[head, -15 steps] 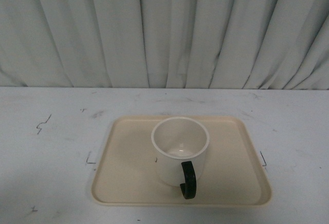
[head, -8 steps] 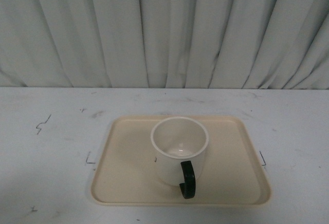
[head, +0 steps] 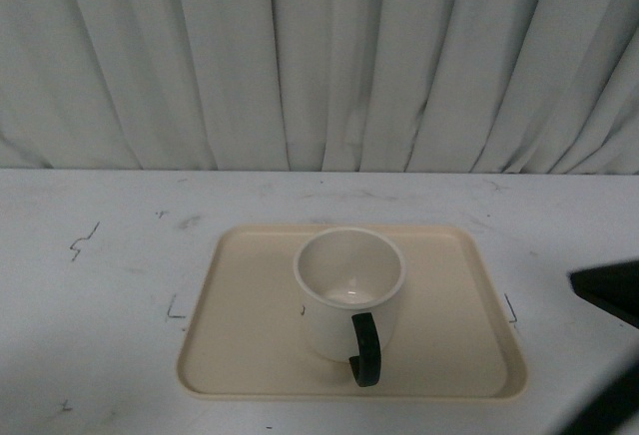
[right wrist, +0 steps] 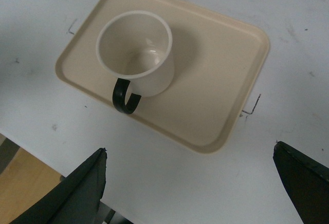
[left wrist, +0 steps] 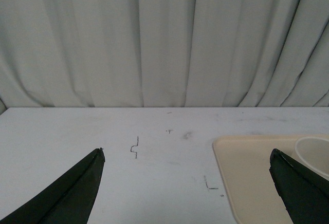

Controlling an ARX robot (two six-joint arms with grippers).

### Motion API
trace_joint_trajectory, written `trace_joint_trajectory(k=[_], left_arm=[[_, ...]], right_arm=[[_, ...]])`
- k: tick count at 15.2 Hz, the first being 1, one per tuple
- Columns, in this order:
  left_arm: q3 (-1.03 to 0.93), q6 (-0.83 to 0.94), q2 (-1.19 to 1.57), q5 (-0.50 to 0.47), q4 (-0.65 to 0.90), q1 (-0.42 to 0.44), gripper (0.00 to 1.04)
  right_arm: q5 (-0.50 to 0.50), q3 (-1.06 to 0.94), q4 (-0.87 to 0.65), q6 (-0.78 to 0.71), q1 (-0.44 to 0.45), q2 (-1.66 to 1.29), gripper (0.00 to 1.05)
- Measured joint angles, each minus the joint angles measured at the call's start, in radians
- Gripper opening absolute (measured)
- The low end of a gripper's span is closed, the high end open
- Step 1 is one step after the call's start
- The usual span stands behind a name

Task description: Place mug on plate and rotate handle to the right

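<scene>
My right gripper grips the mug by the right side of its rim next. Then it rotates the black handle (head: 366, 348) around on the plate.
The cream-white mug (head: 349, 290) stands upright on the beige plate (head: 245, 345), near its middle. Its black handle (head: 366, 348) points toward the table's front edge, slightly right. My right gripper (head: 579, 355) is open and empty at the front view's right edge, to the front right of the plate. In the right wrist view it (right wrist: 189, 147) hovers over bare table to the front right of the plate (right wrist: 221, 75), with the mug (right wrist: 154, 75) and handle (right wrist: 126, 98) in view. My left gripper (left wrist: 186, 151) is open and empty over bare table left of the plate (left wrist: 247, 183); the mug's rim (left wrist: 313, 154) shows.
A white table (head: 100, 285) with small pen marks carries the plate. A pleated grey curtain (head: 319, 56) hangs behind it. In the right wrist view the table's front edge and a wooden floor (right wrist: 25, 183) show below it.
My right gripper has come into the front view at the right edge. The mug and the plate have not moved.
</scene>
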State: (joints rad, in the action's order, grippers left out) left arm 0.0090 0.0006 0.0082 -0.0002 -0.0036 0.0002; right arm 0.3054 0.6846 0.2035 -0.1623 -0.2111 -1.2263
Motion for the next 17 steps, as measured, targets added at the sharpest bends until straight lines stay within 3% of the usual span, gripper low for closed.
trace_joint_trajectory(k=[4, 9, 14, 15, 17], left_arm=[[0.0, 0.0, 0.0, 0.0, 0.0, 0.0, 0.98], [0.0, 0.0, 0.0, 0.0, 0.0, 0.0, 0.98], [0.0, 0.0, 0.0, 0.0, 0.0, 0.0, 0.98], [0.0, 0.0, 0.0, 0.0, 0.0, 0.0, 0.98], [0.0, 0.0, 0.0, 0.0, 0.0, 0.0, 0.98]], right_arm=[[-0.077, 0.323, 0.144, 0.07, -0.093, -0.393, 0.98], [-0.177, 0.598, 0.192, 0.229, -0.184, -0.681, 0.98], [-0.256, 0.679, 0.188, 0.332, -0.234, -0.823, 0.98], [-0.258, 0.662, 0.172, 0.34, -0.236, -0.825, 0.94], [-0.265, 0.645, 0.156, 0.348, -0.234, -0.847, 0.69]])
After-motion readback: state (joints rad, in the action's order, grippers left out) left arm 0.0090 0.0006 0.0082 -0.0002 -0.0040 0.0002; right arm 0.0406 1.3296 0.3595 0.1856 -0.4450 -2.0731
